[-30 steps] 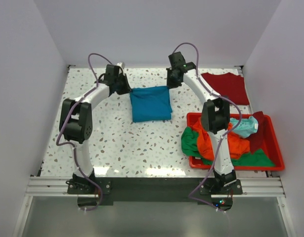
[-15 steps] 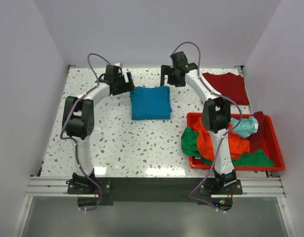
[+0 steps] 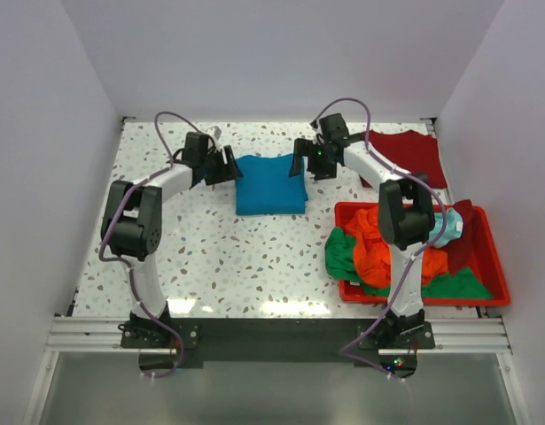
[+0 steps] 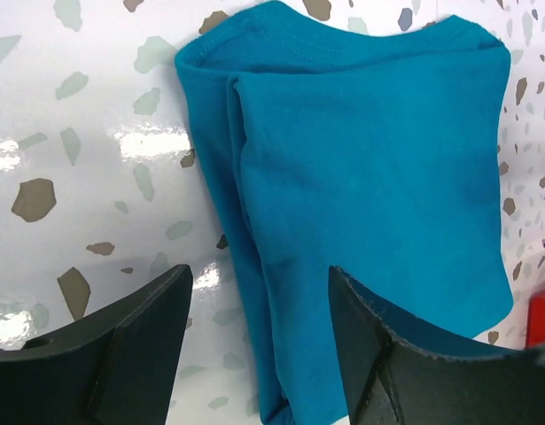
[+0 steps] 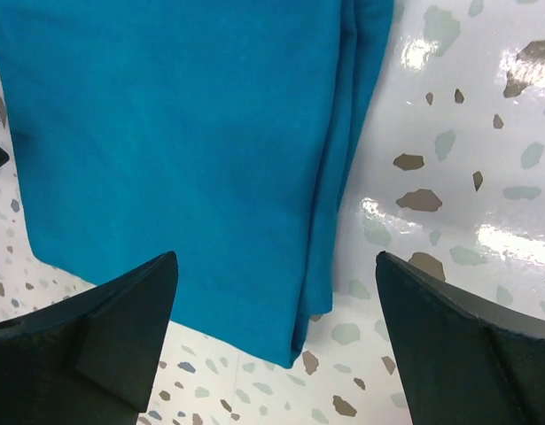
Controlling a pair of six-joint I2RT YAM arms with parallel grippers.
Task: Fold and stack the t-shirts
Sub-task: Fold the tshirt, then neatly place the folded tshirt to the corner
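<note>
My right gripper grabs the folded teal-blue t-shirt by its layered edge nearest the dark red t-shirt (image 3: 407, 155) next, layers together, to stack it there still folded.
A teal-blue t-shirt (image 3: 270, 184) lies folded into a flat rectangle on the speckled table at centre back. My left gripper (image 3: 225, 165) hovers open at its left edge. In the left wrist view the gripper (image 4: 257, 276) straddles the shirt's folded edge (image 4: 369, 159) without pinching it. My right gripper (image 3: 301, 165) stands open at the shirt's right edge. From the right wrist, that gripper (image 5: 274, 261) spans wide over the cloth's (image 5: 183, 133) layered edge and bare table. A dark red t-shirt (image 3: 407, 155) lies flat at the back right.
A red plastic bin (image 3: 495, 266) at the right front holds a heap of orange (image 3: 378, 248), green (image 3: 343, 257) and pale aqua (image 3: 445, 226) shirts, with green cloth spilling over its left rim. White walls close in the table on three sides.
Both grippers were shut on the teal shirt's far corners. They have opened, let go and drawn back toward the near side, and the shirt now lies flat.
</note>
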